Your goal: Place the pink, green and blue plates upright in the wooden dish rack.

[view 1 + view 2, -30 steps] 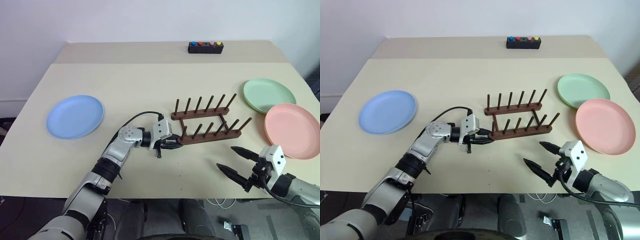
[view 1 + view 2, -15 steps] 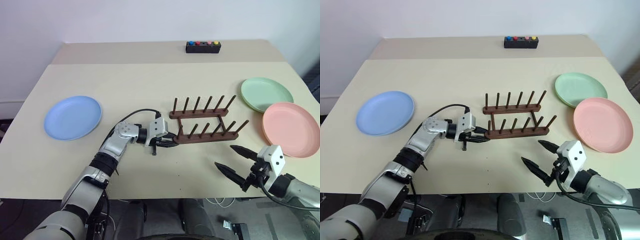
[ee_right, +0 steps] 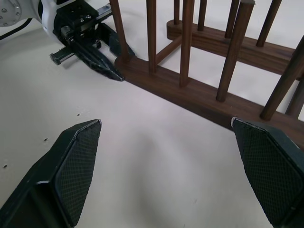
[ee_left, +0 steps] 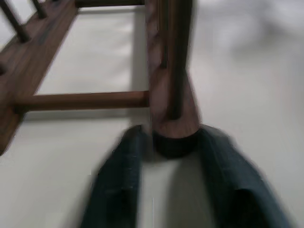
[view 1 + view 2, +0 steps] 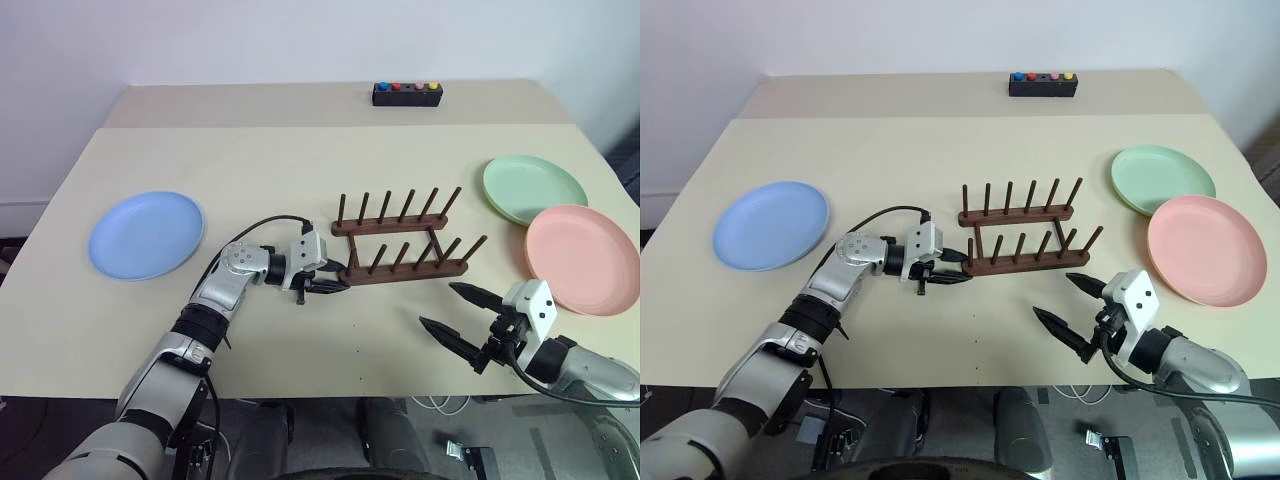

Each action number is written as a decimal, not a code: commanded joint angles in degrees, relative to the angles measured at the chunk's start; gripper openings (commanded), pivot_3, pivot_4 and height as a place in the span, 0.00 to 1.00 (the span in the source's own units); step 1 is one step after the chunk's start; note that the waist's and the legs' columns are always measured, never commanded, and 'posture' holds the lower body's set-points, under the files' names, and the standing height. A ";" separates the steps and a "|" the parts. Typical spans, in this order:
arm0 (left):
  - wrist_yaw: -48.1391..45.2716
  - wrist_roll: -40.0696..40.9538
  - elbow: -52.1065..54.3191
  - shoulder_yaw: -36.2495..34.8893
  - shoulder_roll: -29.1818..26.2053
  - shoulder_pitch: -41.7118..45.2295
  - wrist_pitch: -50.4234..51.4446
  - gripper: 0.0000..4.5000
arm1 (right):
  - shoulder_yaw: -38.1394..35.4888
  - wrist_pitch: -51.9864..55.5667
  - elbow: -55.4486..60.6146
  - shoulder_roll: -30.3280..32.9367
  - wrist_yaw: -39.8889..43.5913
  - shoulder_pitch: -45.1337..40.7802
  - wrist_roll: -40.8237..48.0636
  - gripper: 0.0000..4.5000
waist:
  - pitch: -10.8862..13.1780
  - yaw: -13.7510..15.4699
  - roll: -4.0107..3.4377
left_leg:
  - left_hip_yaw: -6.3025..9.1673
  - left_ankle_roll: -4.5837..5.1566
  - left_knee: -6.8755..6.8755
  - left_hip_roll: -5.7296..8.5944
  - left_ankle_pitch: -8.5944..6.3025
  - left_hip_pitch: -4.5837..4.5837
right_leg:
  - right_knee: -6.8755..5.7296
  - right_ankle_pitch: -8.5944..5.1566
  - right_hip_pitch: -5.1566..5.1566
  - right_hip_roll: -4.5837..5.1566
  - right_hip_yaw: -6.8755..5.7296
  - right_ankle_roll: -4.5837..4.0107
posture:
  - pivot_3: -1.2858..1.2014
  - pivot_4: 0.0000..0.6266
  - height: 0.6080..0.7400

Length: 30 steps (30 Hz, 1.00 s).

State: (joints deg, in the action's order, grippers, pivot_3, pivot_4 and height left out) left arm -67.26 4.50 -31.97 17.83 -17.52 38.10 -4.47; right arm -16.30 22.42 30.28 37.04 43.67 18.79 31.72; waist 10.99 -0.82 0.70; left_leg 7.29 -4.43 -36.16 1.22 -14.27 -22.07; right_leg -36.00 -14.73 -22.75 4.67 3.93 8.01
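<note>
I will next stand the pink plate upright in the wooden dish rack [image 5: 400, 245], so my right gripper will grab the plate by its rim [image 5: 582, 312].
The wooden dish rack [image 5: 400, 245] stands mid-table with its pegs empty. My left gripper [image 5: 335, 283] lies at the left end of the rack's near rail [image 4: 173, 128], its fingers [image 4: 118, 180] open on either side of that end and close to it. Near the front edge on the right, my right gripper [image 5: 436, 305] hovers wide open and empty, pointing at the rack [image 3: 190, 95]. The blue plate [image 5: 146, 234] lies flat at the far left. On the right, the green plate [image 5: 534, 188] and the pink plate [image 5: 582, 258] also lie flat, the pink one nearer.
A small black box with coloured buttons [image 5: 407, 94] sits at the back of the table [image 5: 250, 170]. Bare tabletop lies between the blue plate and the rack, and in front of the rack. The right edge runs just past the pink plate.
The rack has slid a little to the left together with my left gripper. That gripper's fingers have spread apart around the rail end. The right gripper stays wide open.
</note>
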 commanded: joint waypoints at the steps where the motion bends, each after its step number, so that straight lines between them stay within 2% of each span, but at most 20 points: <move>1: -0.07 -0.36 -0.83 -0.78 -0.70 -0.29 0.02 0.81 | -0.37 0.05 2.69 0.28 -0.12 -0.01 0.49 1.00 | 0.00 0.01 0.00 | 0.00 0.00 0.00 0.00 0.00 0.00 | 0.00 0.00 0.00 0.00 0.00 0.00 | 0.52 0.24 1.00; 2: 0.43 -0.59 -0.89 -1.12 -0.78 -0.32 -0.22 0.93 | -0.47 -0.04 2.71 0.23 -0.11 0.25 0.39 1.00 | 0.00 0.02 0.00 | 0.00 0.00 0.00 0.00 0.00 0.00 | 0.00 0.00 0.00 0.00 0.00 0.00 | 0.52 0.24 1.00; 3: 1.11 -0.87 -0.97 -1.46 -0.93 -0.36 -0.49 1.00 | -0.64 -0.20 2.68 0.19 -0.06 0.59 0.24 1.00 | 0.00 0.05 0.00 | 0.00 0.00 -0.01 0.00 0.00 0.00 | 0.00 0.00 0.00 0.00 0.00 0.00 | 0.52 0.24 1.00; 7: 2.51 -0.05 1.35 -3.19 -2.32 -1.84 0.97 1.00 | -1.68 -1.64 0.96 -0.08 0.33 2.31 -0.73 1.00 | 0.00 0.03 0.00 | 0.00 0.00 -0.01 0.00 0.00 0.00 | 0.00 0.00 0.00 0.00 0.00 0.01 | 0.52 0.24 1.00; 10: 2.48 1.82 5.70 -4.62 -3.52 -4.15 3.91 1.00 | -2.23 -3.65 -1.21 -0.22 0.64 2.75 -2.11 0.82 | 0.00 -0.30 -0.01 | 0.00 0.00 0.02 -0.01 0.00 0.03 | -0.03 0.00 0.00 0.00 0.00 0.01 | 0.52 0.24 1.00; 11: 2.54 2.41 7.32 -5.03 -3.86 -4.96 5.02 1.00 | -2.33 -3.97 -2.11 -0.22 0.73 2.76 -2.36 0.71 | 0.00 -0.30 -0.01 | 0.00 0.00 0.03 -0.02 0.00 0.05 | -0.04 0.00 -0.01 -0.01 0.00 0.01 | 0.52 0.24 1.00; 14: 2.76 4.94 15.41 -6.58 -5.92 -9.95 8.91 0.79 | -1.42 -7.26 -7.22 -0.14 0.90 2.33 -5.92 0.35 | -0.01 -0.20 -0.01 | 0.00 0.00 0.03 -0.02 0.00 0.05 | -0.04 0.00 0.00 0.00 0.00 0.01 | 0.52 0.24 1.00; 17: 2.57 6.09 21.13 -6.20 -7.03 -13.33 12.03 0.46 | -0.74 -8.88 -10.26 0.07 0.30 0.94 -8.39 0.01 | -0.01 0.00 -0.03 | 0.00 0.00 0.02 -0.02 0.00 0.04 | -0.04 0.00 0.00 0.00 0.01 -0.01 | 0.52 0.24 1.00; 21: 2.98 6.07 26.77 -4.33 -7.30 -15.89 14.91 0.00 | -0.11 -10.08 -13.95 0.54 -1.29 -1.93 -12.13 0.00 | -0.01 0.13 -0.03 | 0.00 0.00 -0.03 -0.02 0.00 0.04 | -0.05 -0.09 0.02 0.01 0.01 -0.19 | 0.52 0.24 1.00; 30: 10.88 1.10 32.61 2.39 -2.53 -16.82 19.66 0.00 | 1.96 -12.24 -20.91 0.38 -5.44 -8.31 -19.60 0.00 | -0.01 -0.04 -0.03 | 0.00 0.00 -0.01 -0.01 0.00 0.04 | -0.04 0.00 0.02 0.00 0.01 -0.02 | 0.52 0.24 1.00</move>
State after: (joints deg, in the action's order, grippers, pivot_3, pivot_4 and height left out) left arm -57.95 6.24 -1.00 20.01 -20.23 20.99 14.74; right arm -14.13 10.78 9.90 37.23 39.25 11.03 13.09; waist 10.98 -0.87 0.67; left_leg 7.28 -4.43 -36.18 1.21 -14.27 -22.03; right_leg -36.05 -14.73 -22.74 4.68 3.94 7.98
